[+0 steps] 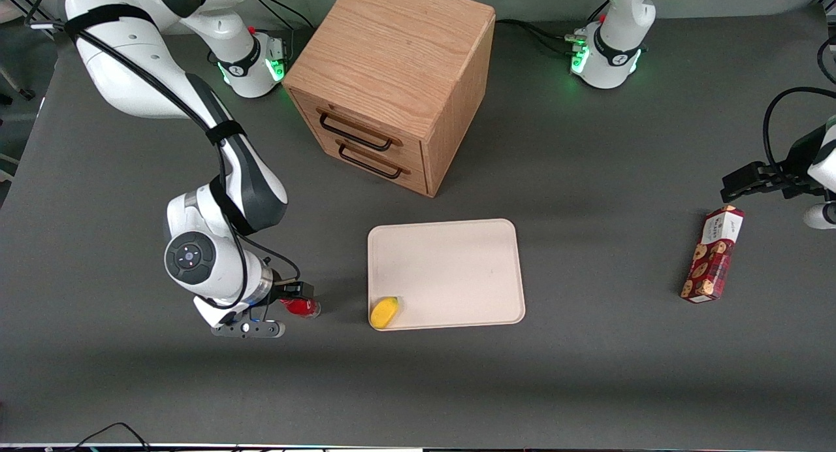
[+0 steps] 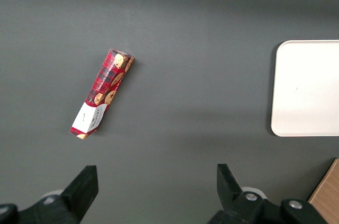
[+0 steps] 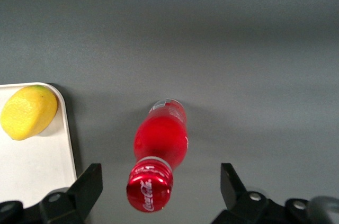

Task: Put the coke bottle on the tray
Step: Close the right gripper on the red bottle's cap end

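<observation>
To set the coke bottle on the tray (image 1: 450,269), my right gripper will next grab the bottle by its red cap end (image 1: 301,306).
The coke bottle (image 1: 303,307), with red cap, red body and clear base, stands upright on the grey table, beside the tray (image 1: 450,269) toward the working arm's end. My right gripper (image 1: 294,296) hovers just above it. In the right wrist view the gripper (image 3: 159,189) is open. Its two black fingers (image 3: 87,187) stand wide on either side of the bottle's cap (image 3: 150,188) without touching it. The bottle's body (image 3: 161,136) shows under the cap. The pale beige tray's rim (image 3: 66,128) is close beside the bottle.
A yellow fruit (image 1: 384,311) lies on the tray's near corner closest to the bottle and shows in the right wrist view (image 3: 27,112). A wooden drawer cabinet (image 1: 392,80) stands farther back. A cookie box (image 1: 713,255) lies toward the parked arm's end.
</observation>
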Motion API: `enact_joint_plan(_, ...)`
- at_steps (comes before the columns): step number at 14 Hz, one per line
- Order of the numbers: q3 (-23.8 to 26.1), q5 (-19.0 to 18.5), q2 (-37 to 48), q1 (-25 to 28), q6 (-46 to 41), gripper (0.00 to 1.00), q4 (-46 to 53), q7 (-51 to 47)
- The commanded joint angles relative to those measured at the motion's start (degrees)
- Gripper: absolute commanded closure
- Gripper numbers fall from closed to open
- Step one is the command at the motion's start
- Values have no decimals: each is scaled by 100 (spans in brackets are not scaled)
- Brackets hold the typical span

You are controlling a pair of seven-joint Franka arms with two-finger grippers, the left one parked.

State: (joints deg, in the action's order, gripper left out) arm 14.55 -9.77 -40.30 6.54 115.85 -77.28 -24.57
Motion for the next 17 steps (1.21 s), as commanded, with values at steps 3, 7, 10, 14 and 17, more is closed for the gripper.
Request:
enact_joint_plan(3, 13, -122, -65, 31, 69, 71, 38, -293)
enact_joint_plan(7, 13, -113, -136, 31, 69, 100, 99, -338)
enact_joint_plan(10, 13, -113, -84, 40, -140, 100, 318, -320)
enact_joint_plan(14, 21, -96, 83, 242, -1615, 100, 1284, -582)
enact_joint_plan(17, 319, 9, 347, 338, -2494, 100, 1733, -1206)
